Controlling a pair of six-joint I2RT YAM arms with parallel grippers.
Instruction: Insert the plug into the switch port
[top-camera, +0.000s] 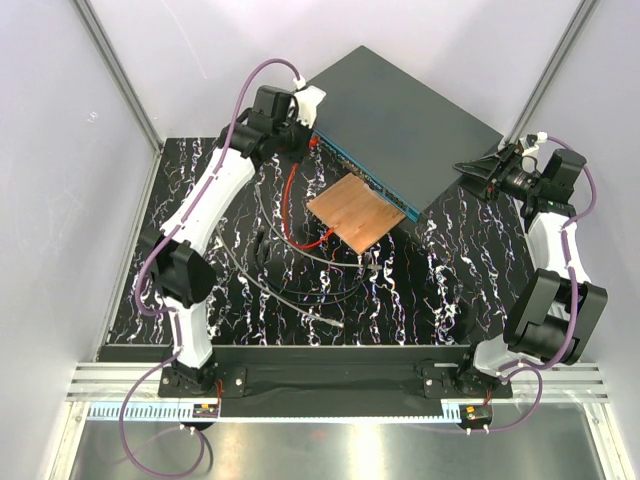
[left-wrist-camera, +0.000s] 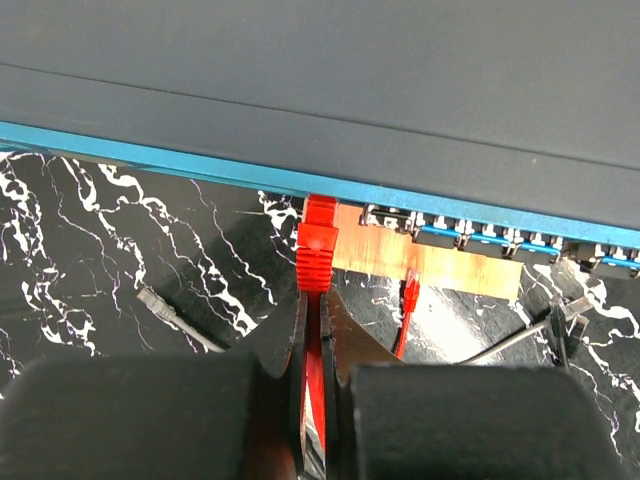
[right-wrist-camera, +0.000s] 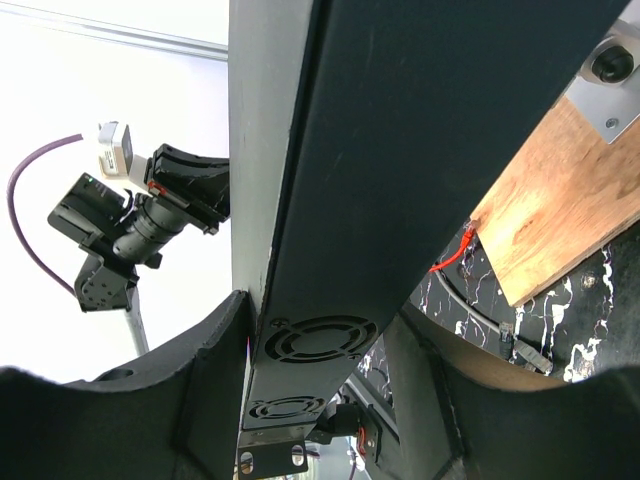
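The red plug's tip shows a closed fit, so the red plug would remain in the switch's blue side (top-camera: 365, 180). It is now time for my left gripper to open.
The switch (top-camera: 400, 115) is a flat dark grey box at the back, its blue socket face (top-camera: 365, 180) turned toward the front left. My left gripper (top-camera: 303, 122) is at that face's left end. In the left wrist view it (left-wrist-camera: 317, 297) is shut on the red plug (left-wrist-camera: 318, 245), whose tip meets the blue face (left-wrist-camera: 150, 160). I cannot tell how deep it sits. My right gripper (top-camera: 478, 170) is at the switch's right end. In the right wrist view it (right-wrist-camera: 320, 312) straddles the vented end (right-wrist-camera: 318, 340), its fingers (right-wrist-camera: 215, 370) closed against it.
A copper-brown square plate (top-camera: 362, 212) lies partly under the switch's front. The red cable (top-camera: 293, 200) trails down from the left gripper, and its other plug (left-wrist-camera: 409, 292) lies on the marbled mat. Grey cables (top-camera: 290, 285) with a grey plug (left-wrist-camera: 150, 298) lie mid-mat.
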